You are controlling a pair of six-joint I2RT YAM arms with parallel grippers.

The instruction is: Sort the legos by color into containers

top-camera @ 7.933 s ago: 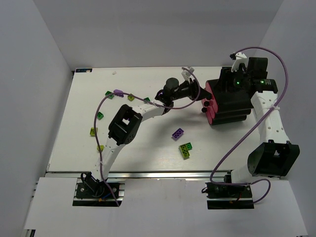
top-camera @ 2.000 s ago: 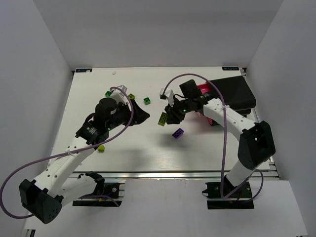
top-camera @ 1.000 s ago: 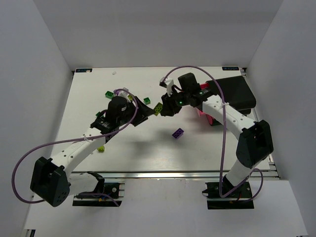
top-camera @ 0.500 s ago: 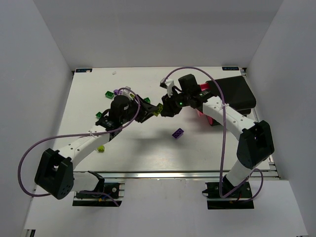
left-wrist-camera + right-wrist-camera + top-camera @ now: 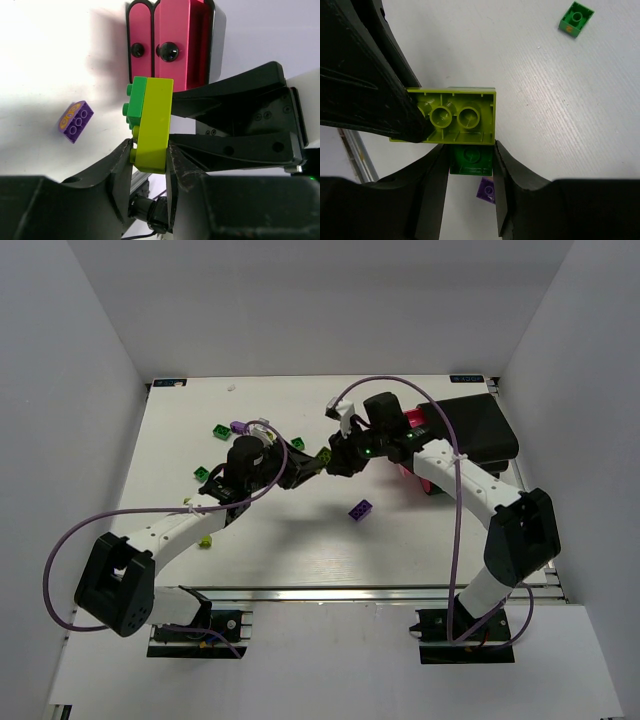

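Note:
I am holding the dark green lego with my right gripper and the lime-green lego (image 5: 323,455) (image 5: 152,122) with my left gripper. The lime-green lego would come off the dark green one if I lifted my left gripper now.
A lime-green oblong lego (image 5: 152,122) and a dark green lego (image 5: 136,100) are stuck together in mid-air over the table's middle (image 5: 322,456). My left gripper (image 5: 150,150) is shut on the lime-green lego. My right gripper (image 5: 471,155) is shut on the dark green lego (image 5: 471,159), below the lime-green lego's hollow underside (image 5: 450,116). The two grippers meet tip to tip, left (image 5: 305,464) and right (image 5: 335,458). A purple lego (image 5: 360,509) lies on the table below. Of the pink drawers (image 5: 170,45) with black knobs, only the top one sticks out of the black cabinet (image 5: 475,430).
Loose legos lie at the table's far left: a green one (image 5: 218,429), a purple one (image 5: 238,426), a dark green one (image 5: 297,443), another green one (image 5: 201,473) and a lime one (image 5: 204,540). A green lego (image 5: 576,19) shows in the right wrist view.
My left gripper has moved from the drawers to meet my right gripper and closed on the lime-green lego. The right gripper has picked up the joined legos.

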